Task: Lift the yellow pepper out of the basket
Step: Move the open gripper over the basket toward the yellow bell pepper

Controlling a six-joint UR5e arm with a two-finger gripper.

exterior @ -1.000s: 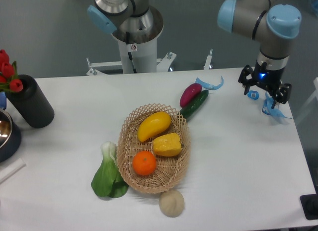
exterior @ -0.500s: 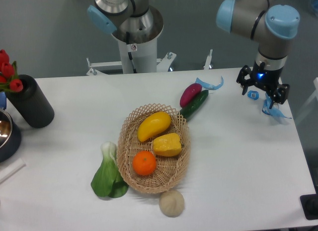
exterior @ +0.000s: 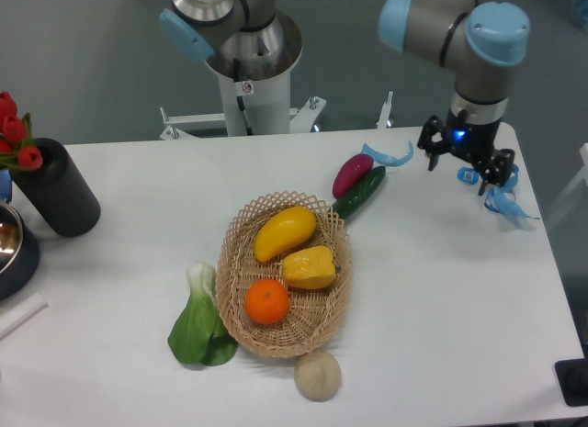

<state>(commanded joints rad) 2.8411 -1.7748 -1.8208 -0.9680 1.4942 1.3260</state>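
My gripper grabs the yellow pepper by its lobed body [exterior: 308, 268] next and picks it out of the wicker basket [exterior: 331, 309].
The yellow pepper [exterior: 310, 267], blocky and lobed, lies in the oval wicker basket [exterior: 331, 309] at the table's middle, to the right of an orange [exterior: 266, 301] and below a smooth elongated yellow fruit [exterior: 284, 232]. My gripper [exterior: 457, 171] hangs above the table's far right, well away from the basket, up and to the right of it. Its fingers are spread apart and hold nothing.
A purple vegetable [exterior: 352, 174] and a cucumber [exterior: 359, 193] lie beyond the basket's far right rim. Blue ribbon pieces [exterior: 503, 202] lie near the gripper. A bok choy [exterior: 199, 319] and a beige bun [exterior: 318, 375] lie by the basket. A black vase with red tulips [exterior: 50, 188] stands left.
The gripper has moved left and slightly up in the view, toward the table's middle. The basket and its fruits have not moved.
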